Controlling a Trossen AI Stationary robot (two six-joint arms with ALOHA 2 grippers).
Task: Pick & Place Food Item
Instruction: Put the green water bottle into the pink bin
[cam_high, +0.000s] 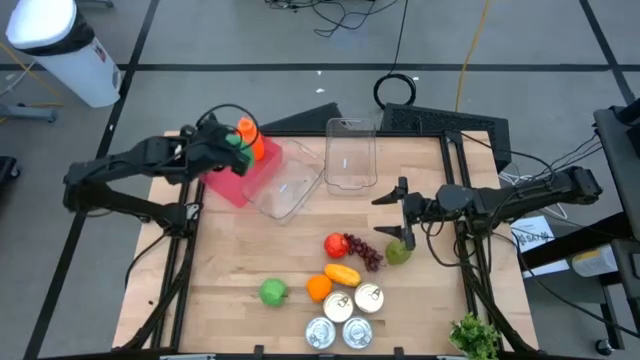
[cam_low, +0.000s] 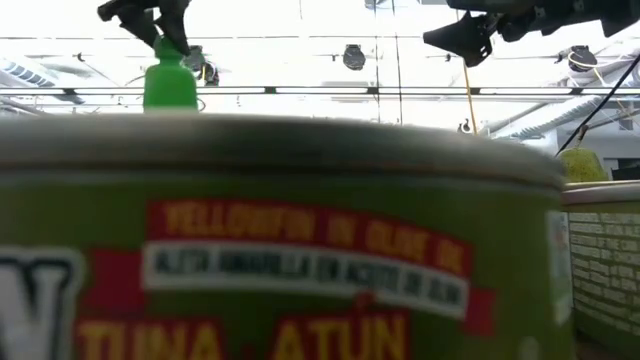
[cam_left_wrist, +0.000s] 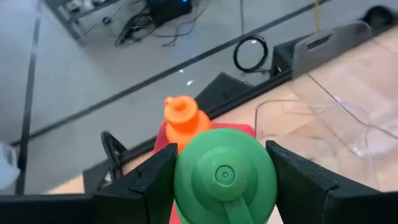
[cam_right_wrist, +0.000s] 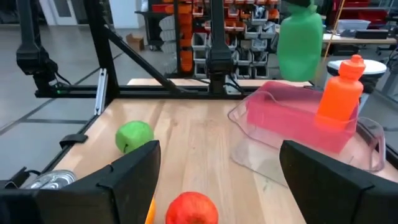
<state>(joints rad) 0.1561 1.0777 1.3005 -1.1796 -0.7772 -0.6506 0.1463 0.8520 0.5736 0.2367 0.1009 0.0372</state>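
The green bottle (cam_high: 243, 150) is above the red bin (cam_high: 238, 180), next to the orange bottle. My left gripper should keep holding the green bottle until I lower it into the bin.
My left gripper (cam_high: 232, 143) is shut on a green bottle (cam_left_wrist: 224, 177) and holds it above a red bin (cam_high: 238, 180) at the table's far left. The bottle also shows in the low view (cam_low: 168, 85) and in the right wrist view (cam_right_wrist: 300, 38). An orange bottle (cam_high: 250, 134) stands upright in the red bin, right beside the green one. My right gripper (cam_high: 403, 210) is open and empty above the table's right middle, close to a bunch of dark grapes (cam_high: 366, 252) and a green pear (cam_high: 399, 252). My left gripper pinches the green bottle's top end (cam_low: 166, 50) between its two fingers, one finger (cam_left_wrist: 152, 177) on each side. The fingers come from above and from the table's left. The bottle hangs upright below them, lifted clear above the red bin.
Two clear plastic containers (cam_high: 288, 187) (cam_high: 350, 155) lie right of the red bin. A red apple (cam_high: 336, 244) sits at the table's middle, and a green apple (cam_high: 273, 291), orange fruit (cam_high: 318, 287) and several cans (cam_high: 352, 318) sit nearer the front edge. A tuna can (cam_low: 280, 250) fills the low view.
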